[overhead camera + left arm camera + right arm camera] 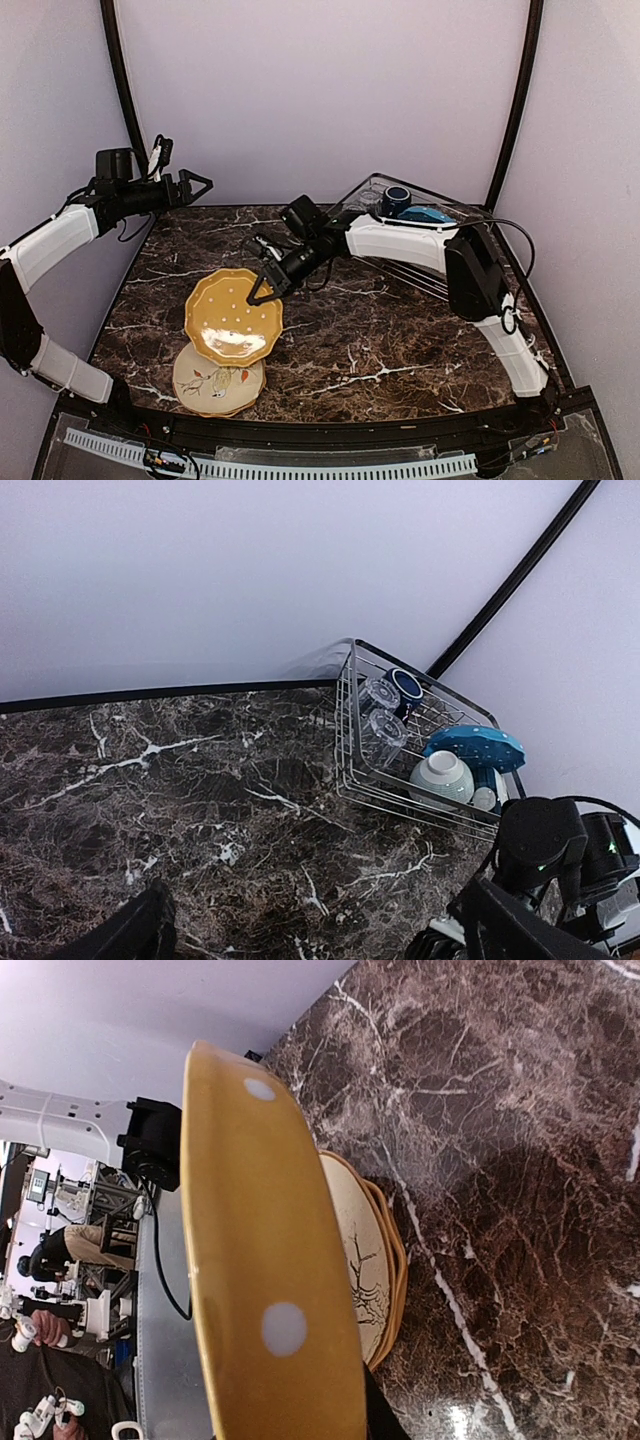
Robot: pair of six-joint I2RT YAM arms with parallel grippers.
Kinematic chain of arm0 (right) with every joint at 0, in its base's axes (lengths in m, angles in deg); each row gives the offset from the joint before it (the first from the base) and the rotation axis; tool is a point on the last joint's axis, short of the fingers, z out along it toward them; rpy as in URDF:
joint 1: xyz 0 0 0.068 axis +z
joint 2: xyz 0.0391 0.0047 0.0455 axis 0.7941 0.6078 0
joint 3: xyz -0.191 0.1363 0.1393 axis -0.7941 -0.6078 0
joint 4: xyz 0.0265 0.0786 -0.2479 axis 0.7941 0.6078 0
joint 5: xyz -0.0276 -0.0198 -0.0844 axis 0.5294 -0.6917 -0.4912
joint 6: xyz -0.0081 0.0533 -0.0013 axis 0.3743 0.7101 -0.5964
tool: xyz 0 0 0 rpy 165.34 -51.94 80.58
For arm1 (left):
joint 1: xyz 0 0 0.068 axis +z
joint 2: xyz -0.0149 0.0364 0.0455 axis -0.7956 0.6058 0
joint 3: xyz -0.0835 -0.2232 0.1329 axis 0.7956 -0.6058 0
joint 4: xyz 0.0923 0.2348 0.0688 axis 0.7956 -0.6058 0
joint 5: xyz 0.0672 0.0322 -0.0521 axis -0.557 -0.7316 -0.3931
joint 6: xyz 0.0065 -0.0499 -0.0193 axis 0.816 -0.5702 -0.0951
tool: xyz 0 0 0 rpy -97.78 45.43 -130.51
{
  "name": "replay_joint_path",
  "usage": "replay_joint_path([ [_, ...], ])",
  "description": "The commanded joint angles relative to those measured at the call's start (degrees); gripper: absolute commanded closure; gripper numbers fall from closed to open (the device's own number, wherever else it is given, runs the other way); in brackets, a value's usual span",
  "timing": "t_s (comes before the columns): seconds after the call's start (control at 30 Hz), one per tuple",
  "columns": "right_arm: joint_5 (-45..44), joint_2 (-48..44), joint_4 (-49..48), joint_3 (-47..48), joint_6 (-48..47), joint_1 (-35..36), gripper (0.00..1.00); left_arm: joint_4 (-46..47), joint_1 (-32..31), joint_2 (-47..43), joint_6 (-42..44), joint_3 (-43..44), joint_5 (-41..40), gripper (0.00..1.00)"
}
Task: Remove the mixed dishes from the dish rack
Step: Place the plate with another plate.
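The mustard yellow plate (234, 316) is hanging tilted, only partly over the cream plate, and would drop short if the robot's right gripper opened now, so the right gripper needs to lower it about 5 cm and move it about 4 cm back toward the arm's base first.
My right gripper (262, 292) is shut on the rim of a mustard yellow scalloped plate (234, 316) with white dots and holds it just above a cream painted plate (215, 382) near the table's front left. In the right wrist view the yellow plate (265, 1260) fills the middle, with the cream plate (358, 1260) behind it. The wire dish rack (425, 215) stands at the back right with a navy mug (396, 200) and a blue dotted plate (425, 214). The left wrist view shows the rack (352, 770), glass tumblers (381, 725), a white bowl (442, 778), the mug (405, 687). My left gripper (196, 186) is open, raised at the back left.
The dark marble table (380, 330) ends at a black front edge. Black frame poles (515, 100) stand at the back corners. The right arm (400, 243) stretches from the rack side across the table's middle. Purple walls close in the back and sides.
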Motion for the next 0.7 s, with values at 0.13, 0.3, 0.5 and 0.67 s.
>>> replay_joint_path([
  [0.13,4.17,4.96,2.68,8.25,-1.28,4.24,1.00,0.39,0.28,0.31,-0.79,-0.37,1.43,0.01],
  [0.3,5.99,8.51,5.38,11.96,-1.68,4.92,1.00,0.60,0.31,0.69,-1.12,-0.43,1.63,0.01],
  [0.5,5.95,10.11,7.12,14.18,-2.00,5.01,0.94,0.86,0.29,1.12,-1.50,-0.52,2.04,0.01],
  [0.67,4.12,10.30,9.28,15.70,-3.34,4.99,0.81,1.01,0.30,1.22,-1.57,-0.54,2.21,0.01],
])
